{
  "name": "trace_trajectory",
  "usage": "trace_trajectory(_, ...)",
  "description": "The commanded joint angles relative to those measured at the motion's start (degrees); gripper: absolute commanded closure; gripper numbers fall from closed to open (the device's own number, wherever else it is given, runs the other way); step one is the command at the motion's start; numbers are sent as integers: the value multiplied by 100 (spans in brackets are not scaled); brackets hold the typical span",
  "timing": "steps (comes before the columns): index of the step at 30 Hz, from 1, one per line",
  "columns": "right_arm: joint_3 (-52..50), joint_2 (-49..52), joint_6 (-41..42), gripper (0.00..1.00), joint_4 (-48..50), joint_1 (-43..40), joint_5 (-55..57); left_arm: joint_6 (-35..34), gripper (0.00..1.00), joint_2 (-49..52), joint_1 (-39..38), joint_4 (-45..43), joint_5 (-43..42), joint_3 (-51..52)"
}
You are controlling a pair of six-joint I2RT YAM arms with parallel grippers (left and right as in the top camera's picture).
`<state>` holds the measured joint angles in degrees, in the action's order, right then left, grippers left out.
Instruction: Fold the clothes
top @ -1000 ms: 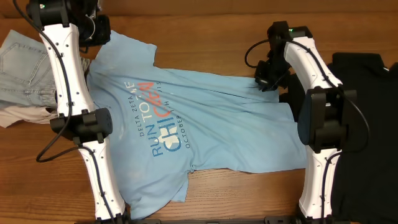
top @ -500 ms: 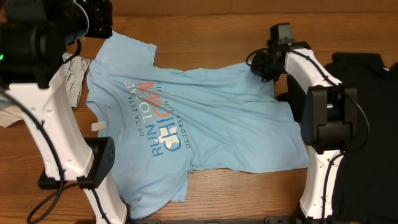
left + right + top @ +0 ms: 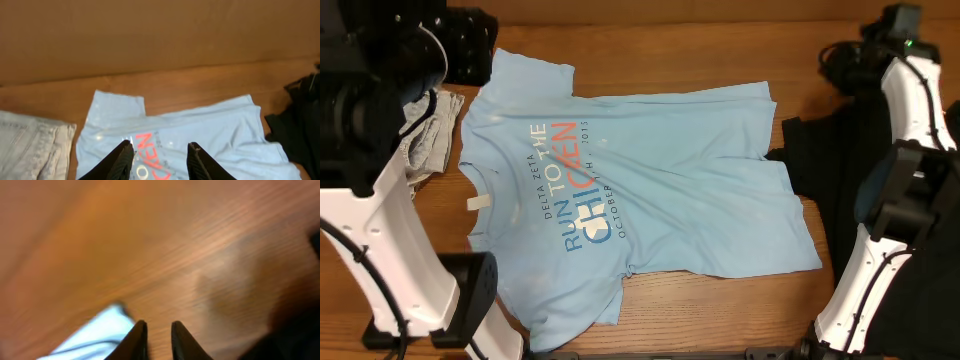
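Note:
My left gripper needs to grab the sky-blue T-shirt next by its collar end (image 3: 481, 203), opposite the hem (image 3: 790, 183), so that the T-shirt can be spread smooth for folding.
The clothes are chiefly a sky-blue T-shirt (image 3: 650, 190) lying spread flat and face up on the wooden table, its print running sideways. My left gripper (image 3: 160, 149) hangs above the shirt's collar end, open, with nothing between its fingers; the shirt (image 3: 200, 135) shows beneath it. My right gripper (image 3: 156, 329) is off beyond the shirt's far right corner (image 3: 95, 335), over bare wood. Its jaws stand a little apart and hold nothing. That view is blurred.
A pale denim piece (image 3: 425, 135) lies bunched at the shirt's left, partly under my left arm. A black T-shirt (image 3: 840, 170) lies at the right, touching the blue hem. A brown wall (image 3: 160, 35) backs the table.
Both grippers have let go of the shirt's far edge and lifted off. The right arm swung out to the far right. The left arm rose toward the camera. The shirt lies flatter.

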<state>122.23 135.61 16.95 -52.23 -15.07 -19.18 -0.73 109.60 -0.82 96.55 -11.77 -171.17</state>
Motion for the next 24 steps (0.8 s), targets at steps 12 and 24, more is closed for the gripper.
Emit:
trace_trajectory(12, -673, -87, -321, 92, -2070, 1303, 118, -55, 70, -96, -39, 24, 175, 3939)
trace_trajectory(24, -2752, -22, 1078, 96, 1259, 1051, 1541, -57, 57, -96, -39, -151, 164, 4725)
